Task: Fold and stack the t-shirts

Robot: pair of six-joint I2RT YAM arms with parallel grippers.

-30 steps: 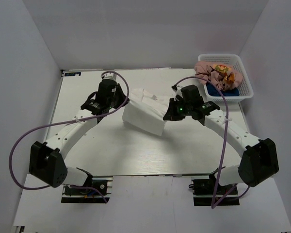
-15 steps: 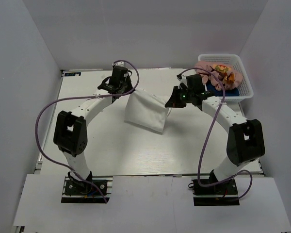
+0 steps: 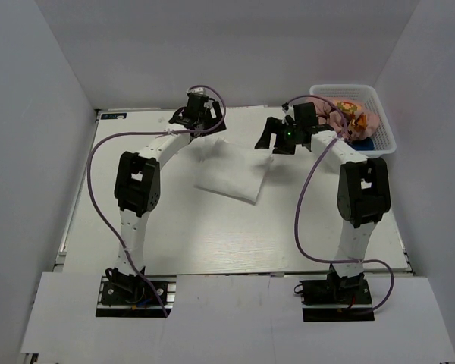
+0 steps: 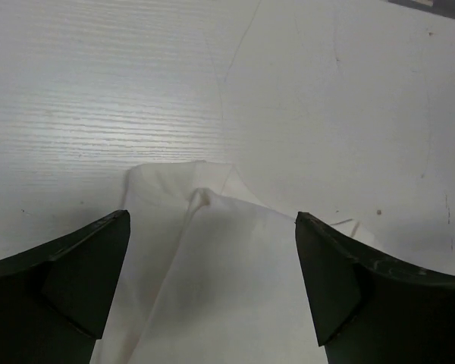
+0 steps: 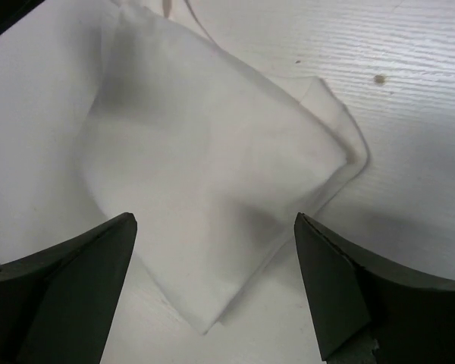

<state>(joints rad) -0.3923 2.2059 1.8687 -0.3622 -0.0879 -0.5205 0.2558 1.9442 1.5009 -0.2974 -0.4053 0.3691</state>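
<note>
The left gripper grips the folded white t-shirt's layers together at the t-shirt's far corner beneath it next, to drag the t-shirt flat for stacking.
A plain white t-shirt (image 3: 229,173) lies folded on the table, toward its far middle. My left gripper (image 3: 206,127) hangs open over the shirt's far left corner, and the cloth (image 4: 212,273) lies loose between its dark fingers (image 4: 68,284). Over the far right corner my right gripper (image 3: 268,141) is open too, its fingers (image 5: 353,292) on either side of the shirt (image 5: 205,167) and not touching it. The dusty pink t-shirt (image 3: 366,120) with its yellow-orange print and the navy blue one (image 3: 366,141) lie bunched in a basket.
The white mesh basket (image 3: 341,87) stands at the far right corner of the table, just behind the right wrist. Purple cables loop off both arms. White walls close in the table's left, far and right sides.
Both grippers went from shut to open and let go of the white t-shirt, which settled flat. Both arms reached farther toward the back of the table.
</note>
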